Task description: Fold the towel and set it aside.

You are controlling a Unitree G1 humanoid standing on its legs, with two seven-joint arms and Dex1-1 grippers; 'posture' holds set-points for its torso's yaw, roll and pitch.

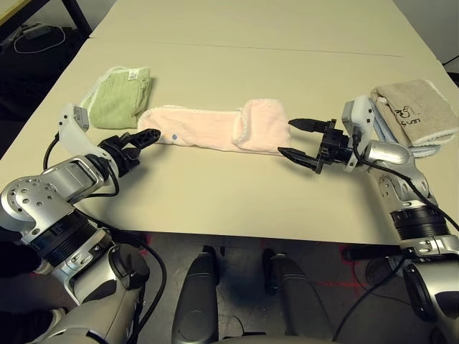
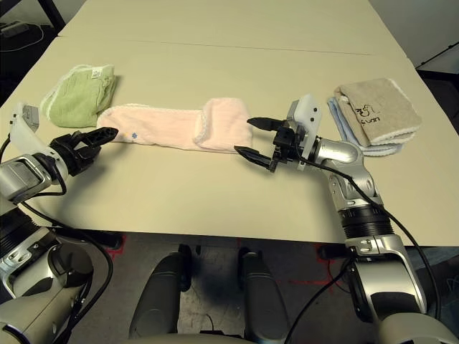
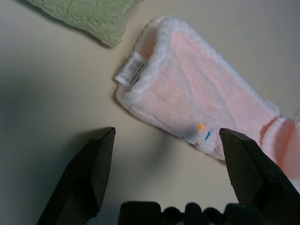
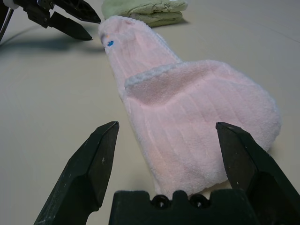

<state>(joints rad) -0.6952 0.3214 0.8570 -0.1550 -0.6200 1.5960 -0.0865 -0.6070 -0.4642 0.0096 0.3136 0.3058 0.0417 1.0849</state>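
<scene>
I should fold the towel next, so I need to grab it with my left gripper by the labelled end hem (image 1: 146, 123), where the border curls up.
The pale pink towel (image 1: 204, 127) lies as a long strip across the middle of the table. Its right end is folded back over itself (image 1: 262, 125). Its left end carries a white label (image 3: 131, 69) and a small blue and orange mark (image 3: 204, 131). My left gripper (image 1: 148, 137) stands open just off the towel's left end, with nothing between its fingers. My right gripper (image 1: 285, 137) is open just off the folded right end, low over the table, its two fingers (image 4: 89, 164) pointing at that end without touching it.
A folded light green towel (image 1: 120, 95) lies just behind the pink towel's left end. At the right, behind my right wrist, a beige towel (image 1: 416, 109) with a dark mark rests on a light blue cloth (image 1: 389, 133). The table's front edge (image 1: 237, 236) runs close below.
</scene>
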